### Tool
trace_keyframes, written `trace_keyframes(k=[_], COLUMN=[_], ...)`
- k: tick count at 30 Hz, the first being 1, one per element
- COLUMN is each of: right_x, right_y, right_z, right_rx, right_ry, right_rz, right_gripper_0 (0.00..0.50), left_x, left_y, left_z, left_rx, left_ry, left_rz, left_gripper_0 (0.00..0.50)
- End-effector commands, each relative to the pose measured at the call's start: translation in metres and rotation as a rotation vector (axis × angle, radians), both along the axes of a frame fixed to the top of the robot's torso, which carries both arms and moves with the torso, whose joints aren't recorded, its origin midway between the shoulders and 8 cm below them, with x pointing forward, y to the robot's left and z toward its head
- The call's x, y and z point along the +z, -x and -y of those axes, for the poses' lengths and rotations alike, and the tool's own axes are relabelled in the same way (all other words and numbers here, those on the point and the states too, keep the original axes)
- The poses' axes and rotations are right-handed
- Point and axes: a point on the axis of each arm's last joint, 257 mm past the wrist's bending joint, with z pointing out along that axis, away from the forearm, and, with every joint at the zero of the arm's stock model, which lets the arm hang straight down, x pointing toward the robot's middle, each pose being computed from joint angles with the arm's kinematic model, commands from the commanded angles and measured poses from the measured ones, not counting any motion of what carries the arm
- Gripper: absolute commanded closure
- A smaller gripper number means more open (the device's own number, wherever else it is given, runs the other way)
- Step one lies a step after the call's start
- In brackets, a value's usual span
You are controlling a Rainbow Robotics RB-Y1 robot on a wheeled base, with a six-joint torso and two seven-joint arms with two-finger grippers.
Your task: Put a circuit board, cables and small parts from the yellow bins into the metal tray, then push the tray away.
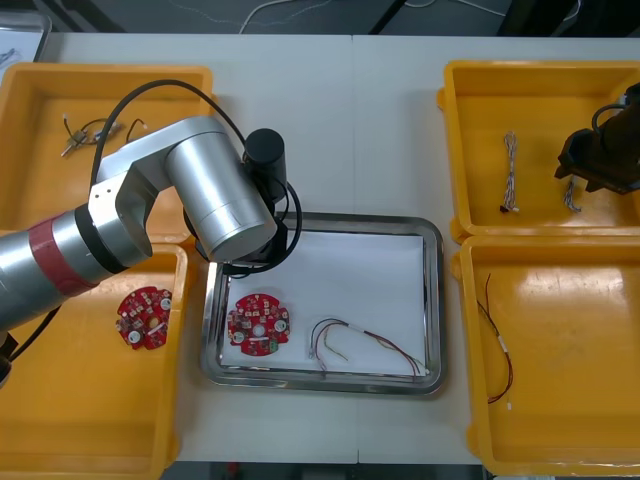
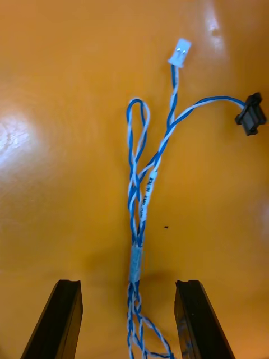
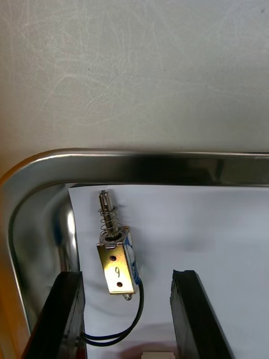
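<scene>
The right gripper grabs the twisted cable around its sleeved middle [image 2: 135, 263] next, since the slack loops and connector leads fan out beyond that part.
Over the far left corner of the metal tray [image 3: 140, 165], my left gripper [image 3: 130, 317] stands open. A small metal part [image 3: 116, 259] with a spring and a black lead lies on the white paper between the fingers, nearer one of them. In the front view the tray [image 1: 432, 300] holds a round red circuit board [image 1: 258, 325] and a red and yellow cable [image 1: 352, 345]. My right gripper [image 2: 128, 320] is open low over the far right yellow bin [image 1: 545, 90], its fingers astride a twisted blue and white cable [image 2: 137, 224] without touching it.
A second twisted cable [image 1: 511, 172] lies in the same far right bin. The near right bin [image 1: 570, 420] holds a thin red cable [image 1: 497, 345]. A spare circuit board [image 1: 145, 318] lies in the near left bin, and small metal parts [image 1: 90, 133] in the far left bin.
</scene>
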Motion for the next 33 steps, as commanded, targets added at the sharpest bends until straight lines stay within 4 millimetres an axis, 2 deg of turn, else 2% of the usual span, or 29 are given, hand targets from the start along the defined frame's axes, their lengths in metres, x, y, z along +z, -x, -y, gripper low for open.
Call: trace_keyframes(k=[1,13,18,23,24,26,27,28,30,32,33], right_x=[0.031,0.023,0.017,0.010,0.009,0.009,0.009,0.009,0.009,0.008,0.009], right_y=[-0.021,-0.024,-0.022,-0.022,-0.022,-0.022,-0.022,-0.021,-0.021,-0.020,-0.020], right_z=[-0.006,-0.009,-0.006,-0.003,-0.003,-0.003,-0.004,-0.005,-0.005,-0.006,-0.006], right_rx=[-0.025,-0.039,-0.046,-0.043,-0.044,-0.045,-0.044,-0.042,-0.042,-0.038,-0.037], right_ry=[-0.011,-0.004,0.006,0.033,0.033,0.032,0.030,0.027,0.025,0.022,0.020], right_rz=[0.068,0.071,0.060,0.055,0.054,0.054,0.054,0.051,0.049,0.045,0.046], right_gripper_0=[0.019,0.021,0.020,0.020,0.060,0.176,0.300,0.381,0.441,0.470,0.483], left_x=[0.024,0.091,0.120,0.146,0.149,0.154,0.158,0.163,0.170,0.176,0.180], left_y=[0.001,0.028,0.032,0.027,0.026,0.022,0.020,0.018,0.014,0.012,0.010], left_z=[0.030,0.017,0.006,-0.005,-0.009,-0.015,-0.019,-0.023,-0.030,-0.036,-0.041], left_rx=[-0.121,-0.102,-0.081,-0.082,-0.088,-0.087,-0.090,-0.088,-0.079,-0.072,-0.065], left_ry=[0.002,0.070,0.117,0.159,0.157,0.155,0.154,0.156,0.164,0.168,0.173], left_rz=[0.045,-0.019,-0.021,-0.005,-0.002,0.005,0.015,0.024,0.038,0.051,0.060], left_gripper_0=[0.014,0.015,0.047,0.046,0.047,0.047,0.047,0.047,0.046,0.051,0.070])
